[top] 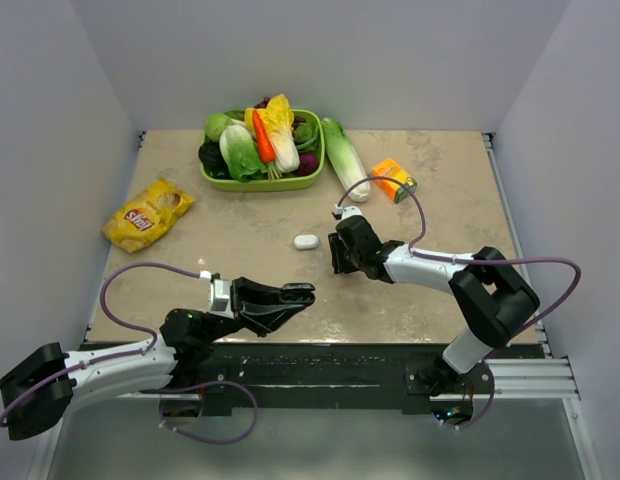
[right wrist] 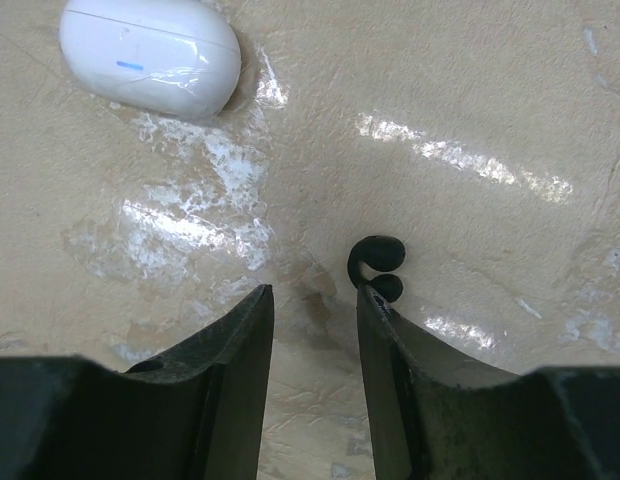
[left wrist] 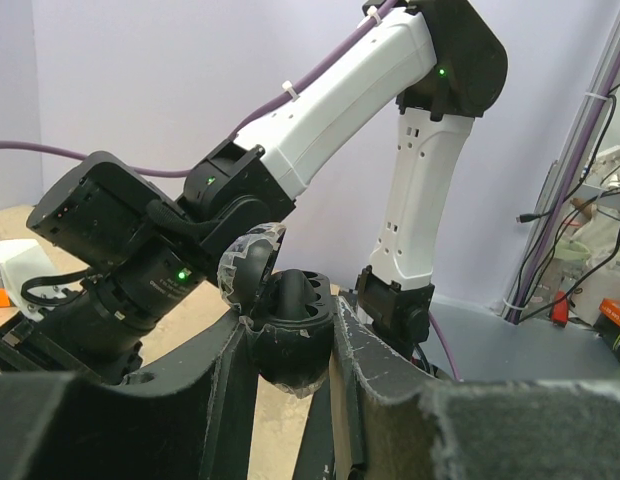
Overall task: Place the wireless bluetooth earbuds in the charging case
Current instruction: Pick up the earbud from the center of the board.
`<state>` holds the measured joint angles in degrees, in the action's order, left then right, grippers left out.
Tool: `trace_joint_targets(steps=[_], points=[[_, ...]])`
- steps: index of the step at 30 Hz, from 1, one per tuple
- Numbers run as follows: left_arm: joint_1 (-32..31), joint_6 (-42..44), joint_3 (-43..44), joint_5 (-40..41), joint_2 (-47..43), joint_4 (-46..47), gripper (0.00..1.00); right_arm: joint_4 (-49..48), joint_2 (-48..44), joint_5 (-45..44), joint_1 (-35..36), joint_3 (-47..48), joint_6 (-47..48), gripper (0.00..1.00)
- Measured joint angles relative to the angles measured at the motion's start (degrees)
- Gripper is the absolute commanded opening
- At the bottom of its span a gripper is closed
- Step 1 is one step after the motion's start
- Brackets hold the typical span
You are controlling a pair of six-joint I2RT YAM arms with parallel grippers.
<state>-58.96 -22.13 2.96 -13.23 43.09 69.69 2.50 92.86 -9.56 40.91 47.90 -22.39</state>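
Note:
My right gripper grabs the glossy black earbud across its sides at the earbud's near end [right wrist: 385,287] next. The earbud's far rounded end stays free to insert into the case.
My left gripper [top: 293,296] is shut on a black charging case [left wrist: 290,345] and holds it above the table's near edge; its lid [left wrist: 246,266] stands open. My right gripper [top: 336,256] is open, low over the table. One glossy black earbud [right wrist: 378,266] lies on the table, touching the tip of the right finger [right wrist: 382,330]. A closed white charging case [right wrist: 150,55] lies beyond the right gripper to the left and also shows in the top view [top: 306,241]. The white earbuds are not visible, and the second black one sits in the open black case.
A green basket [top: 262,184] of vegetables stands at the back. A long green-white vegetable [top: 345,158] and an orange carton [top: 394,180] lie to its right. A yellow chips bag [top: 148,213] lies at the left. White walls enclose the table.

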Motion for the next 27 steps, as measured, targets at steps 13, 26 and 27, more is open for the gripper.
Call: trace_joint_targets(steps=[13, 26, 27], points=[[0.0, 0.0, 0.0, 0.0, -0.7, -0.4, 0.0, -0.5, 0.6, -1.6, -0.1, 0.0, 0.2, 0.43], [0.0, 0.0, 0.0, 0.0, -1.4, -0.4, 0.0, -1.5, 2.2, -4.5, -0.5, 1.0, 0.2, 0.41], [0.0, 0.0, 0.0, 0.0, -1.4, -0.4, 0.0, -1.4, 2.2, -4.8, -0.5, 1.0, 0.2, 0.41]])
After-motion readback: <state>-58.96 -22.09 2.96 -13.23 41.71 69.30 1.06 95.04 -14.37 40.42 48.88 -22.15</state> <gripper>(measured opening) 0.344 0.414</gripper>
